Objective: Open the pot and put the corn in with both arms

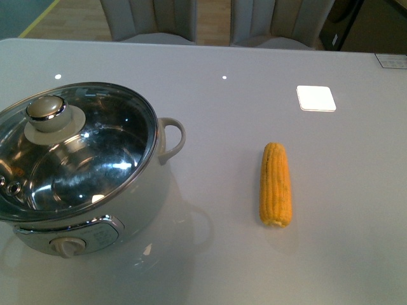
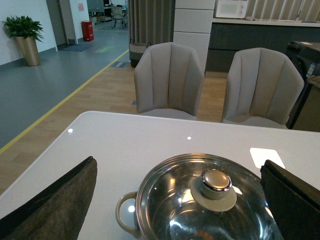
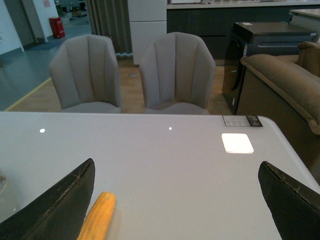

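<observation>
The glass lid is wider than my left gripper's fingers open, so my left gripper will pick the lid up by its narrow cream knob (image 1: 48, 114) next.
The white pot (image 1: 137, 210) stands at the table's left, its glass lid (image 1: 121, 143) on, cream knob (image 1: 46, 110) on top. A yellow-orange corn (image 1: 276, 184) cob lies flat right of it, lengthwise away from me. Neither arm shows in the front view. In the left wrist view the left gripper (image 2: 180, 200) is open, its dark fingers (image 2: 60, 200) wide apart on either side of the lid (image 2: 170, 200) and knob (image 2: 216, 181), held above and back from them. The right gripper (image 3: 177, 200) is open too; the corn (image 3: 98, 215) lies beside one finger (image 3: 60, 210), untouched.
The table (image 1: 254, 89) is pale grey and glossy, with a bright square reflection (image 1: 316, 98) behind the corn. The pot's loop handle (image 1: 173, 138) faces the corn. Two grey chairs (image 2: 169, 80) stand at the far edge; a sofa (image 3: 285, 95) stands off to the right.
</observation>
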`<action>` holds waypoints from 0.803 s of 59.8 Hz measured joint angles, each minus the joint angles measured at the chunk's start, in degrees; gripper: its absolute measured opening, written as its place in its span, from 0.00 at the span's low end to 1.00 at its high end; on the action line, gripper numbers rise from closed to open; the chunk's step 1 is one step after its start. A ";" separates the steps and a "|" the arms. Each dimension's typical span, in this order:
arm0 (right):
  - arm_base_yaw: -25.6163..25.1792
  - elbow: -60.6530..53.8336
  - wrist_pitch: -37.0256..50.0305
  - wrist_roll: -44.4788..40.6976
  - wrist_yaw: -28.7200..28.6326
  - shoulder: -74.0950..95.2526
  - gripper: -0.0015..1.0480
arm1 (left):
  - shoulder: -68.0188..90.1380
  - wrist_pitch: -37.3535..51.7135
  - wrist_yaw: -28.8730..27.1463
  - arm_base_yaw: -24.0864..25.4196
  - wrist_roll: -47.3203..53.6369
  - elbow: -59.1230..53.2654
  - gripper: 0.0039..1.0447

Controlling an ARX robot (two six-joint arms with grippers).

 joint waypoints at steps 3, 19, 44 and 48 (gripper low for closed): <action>0.00 0.00 0.00 0.00 0.00 0.00 0.92 | 0.00 0.00 0.02 0.00 0.00 0.00 0.94; 0.00 0.00 0.00 0.00 0.00 0.00 0.92 | 0.00 0.00 0.02 0.00 0.00 0.00 0.94; 0.00 0.00 0.00 0.00 -0.02 0.00 0.92 | 0.92 -2.62 -2.60 -0.66 -1.51 0.76 0.94; 0.00 0.00 0.00 0.00 0.00 0.00 0.92 | 6.64 -10.40 -7.91 -3.32 -7.32 4.00 0.94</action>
